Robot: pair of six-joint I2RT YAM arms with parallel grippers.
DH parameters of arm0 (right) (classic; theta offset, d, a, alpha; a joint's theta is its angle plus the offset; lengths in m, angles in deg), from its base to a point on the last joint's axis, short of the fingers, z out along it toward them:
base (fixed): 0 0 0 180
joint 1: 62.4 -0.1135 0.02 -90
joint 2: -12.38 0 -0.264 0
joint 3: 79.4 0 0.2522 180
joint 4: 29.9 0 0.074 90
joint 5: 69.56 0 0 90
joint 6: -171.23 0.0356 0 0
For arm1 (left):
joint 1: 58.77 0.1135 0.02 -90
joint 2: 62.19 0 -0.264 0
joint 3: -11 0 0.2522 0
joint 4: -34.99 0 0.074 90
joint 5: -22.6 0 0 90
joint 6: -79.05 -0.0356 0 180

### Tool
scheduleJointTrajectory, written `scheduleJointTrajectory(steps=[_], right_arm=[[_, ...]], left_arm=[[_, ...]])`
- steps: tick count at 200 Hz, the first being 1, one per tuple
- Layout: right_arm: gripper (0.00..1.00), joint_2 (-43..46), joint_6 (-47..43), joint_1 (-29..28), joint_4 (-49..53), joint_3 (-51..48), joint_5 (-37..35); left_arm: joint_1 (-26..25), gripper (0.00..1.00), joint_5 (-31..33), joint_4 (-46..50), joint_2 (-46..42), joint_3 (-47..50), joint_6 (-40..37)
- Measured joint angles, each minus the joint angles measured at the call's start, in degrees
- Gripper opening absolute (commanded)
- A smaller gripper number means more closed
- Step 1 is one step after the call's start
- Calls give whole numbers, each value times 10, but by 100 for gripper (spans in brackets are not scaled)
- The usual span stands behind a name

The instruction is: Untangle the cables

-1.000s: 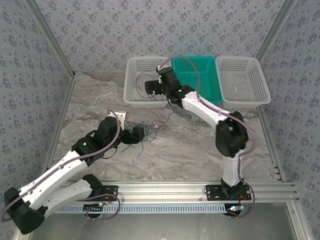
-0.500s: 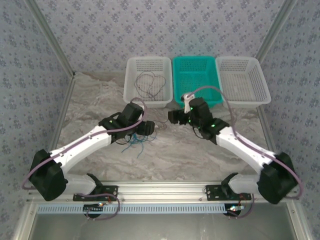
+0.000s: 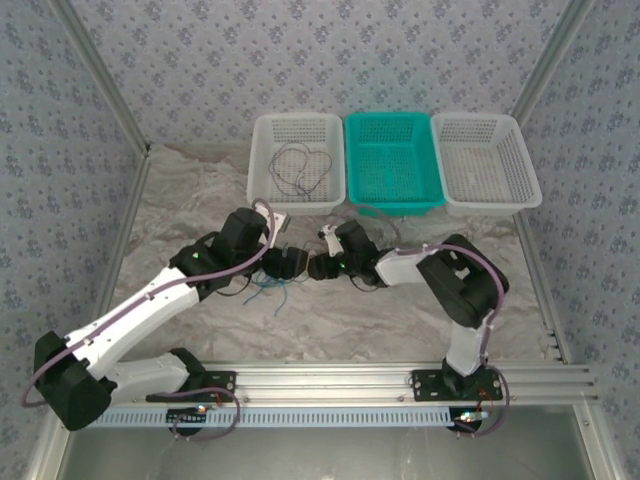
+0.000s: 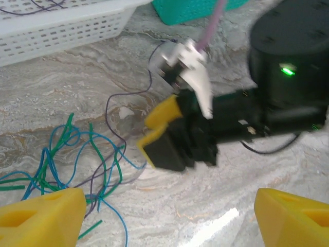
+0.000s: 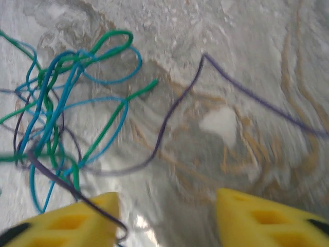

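Note:
My left gripper grips a green cable by its loose end point(image 4: 91, 126) next, which leaves the purple cable free to be untangled.
A tangle of thin blue, green and dark purple cables point(image 3: 268, 289) lies on the marble table between the arms. It sits left of centre in the left wrist view point(image 4: 72, 159) and at the upper left in the right wrist view point(image 5: 61, 103). A dark cable point(image 3: 305, 170) lies looped inside the left white basket point(image 3: 297, 118). My left gripper point(image 3: 287, 263) point(image 4: 167, 221) is open just right of the tangle, over bare table. My right gripper point(image 3: 318, 267) point(image 5: 167, 221) faces it, low, with its jaws apart. A dark strand point(image 5: 77, 195) crosses its left fingertip point(image 5: 67, 224).
A teal basket point(image 3: 388, 117) and a second white basket point(image 3: 478, 117) stand in a row at the back with the first. One purple strand point(image 5: 247, 92) trails right across the table. The right gripper's yellow fingers point(image 4: 162, 116) sit close ahead of the left wrist camera.
The right arm swung from above the left white basket, leaving a dark cable there, down to the table beside the tangle, its jaws narrowing. The left gripper shifted right.

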Motion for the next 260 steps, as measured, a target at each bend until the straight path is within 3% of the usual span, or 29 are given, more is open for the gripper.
scheduleJointTrajectory(steps=[30,76,134,215,260], right_arm=[[0,-20,12,-1,-28,20,7],[0,94,-16,-14,26,14,9],[0,235,-58,-26,77,16,57],[0,316,-68,-43,109,39,95],[0,327,-60,-43,109,43,96]], left_arm=[[1,88,-2,11,-23,15,-2],[32,98,37,16,-60,40,27],[173,99,54,17,-35,64,143],[177,99,-4,-24,84,112,184],[177,81,-16,-55,158,126,190]])
